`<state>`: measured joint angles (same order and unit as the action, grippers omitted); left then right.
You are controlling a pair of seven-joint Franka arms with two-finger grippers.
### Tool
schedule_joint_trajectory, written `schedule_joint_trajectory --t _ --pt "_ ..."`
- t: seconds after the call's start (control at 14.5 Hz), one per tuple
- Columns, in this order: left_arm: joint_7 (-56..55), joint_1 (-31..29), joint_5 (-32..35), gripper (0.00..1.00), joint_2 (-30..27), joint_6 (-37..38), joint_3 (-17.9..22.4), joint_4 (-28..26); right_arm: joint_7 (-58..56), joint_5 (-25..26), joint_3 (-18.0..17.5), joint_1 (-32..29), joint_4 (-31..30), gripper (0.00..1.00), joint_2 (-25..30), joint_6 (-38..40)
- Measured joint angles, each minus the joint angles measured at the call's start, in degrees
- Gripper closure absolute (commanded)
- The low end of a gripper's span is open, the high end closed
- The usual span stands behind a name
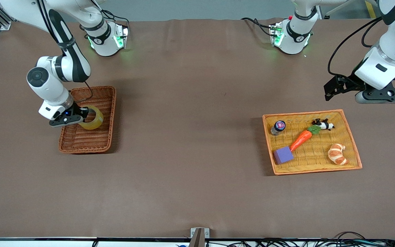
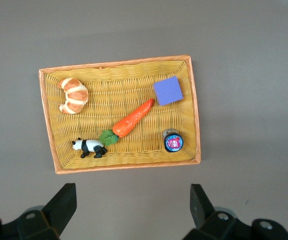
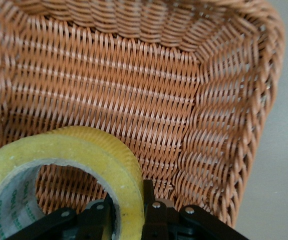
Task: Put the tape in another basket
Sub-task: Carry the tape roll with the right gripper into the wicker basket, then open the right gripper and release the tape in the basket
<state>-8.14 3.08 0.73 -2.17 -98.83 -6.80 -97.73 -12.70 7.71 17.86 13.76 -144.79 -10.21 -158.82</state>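
Note:
I need to open my right gripper now. The tape is standing inside the basket's rim at the bottom of the basket, so it would stay in the basket.
The tape (image 1: 93, 118) is a yellowish translucent ring, held roughly flat in the reddish-brown wicker basket (image 1: 106, 103) at the right arm's end of the table. My right gripper (image 1: 81, 116) is shut on the tape, one finger inside the ring and one outside its wall. In the right wrist view the tape (image 3: 83, 160) fills the foreground over the basket's weave (image 3: 133, 90), with my right gripper (image 3: 128, 210) clamped on its wall. My left gripper (image 1: 334, 87) is open and empty, up above the table beside the yellow tray, and shows in its own view (image 2: 132, 205).
A shallow yellow-orange wicker tray (image 1: 351, 137) at the left arm's end holds a croissant (image 1: 337, 153), a toy carrot (image 1: 302, 138), a purple block (image 1: 283, 155), a small jar (image 1: 278, 127) and a panda figure (image 1: 323, 124). Bare brown table lies between the basket and the tray.

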Motion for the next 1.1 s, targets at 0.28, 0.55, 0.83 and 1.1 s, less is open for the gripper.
schedule_joint_trajectory --t 0.28,0.55,0.83,1.1 --pt "0.0 0.0 0.0 0.00 0.0 0.0 -0.9 0.2 0.0 0.0 0.0 0.1 0.0 0.00 -1.1 -2.1" --pt "0.0 0.0 0.0 0.00 0.0 0.1 -0.9 0.8 1.0 0.0 -0.2 0.1 2.5 0.00 -0.1 -1.8" --pt "0.0 -0.1 0.0 0.00 0.0 0.3 -0.9 1.1 6.1 -0.1 -1.9 -1.1 7.8 0.00 2.6 2.3" --pt "0.0 -0.2 0.0 0.00 0.0 0.4 -0.9 1.2 10.9 -0.2 -7.7 -7.1 18.5 0.00 7.1 19.2"
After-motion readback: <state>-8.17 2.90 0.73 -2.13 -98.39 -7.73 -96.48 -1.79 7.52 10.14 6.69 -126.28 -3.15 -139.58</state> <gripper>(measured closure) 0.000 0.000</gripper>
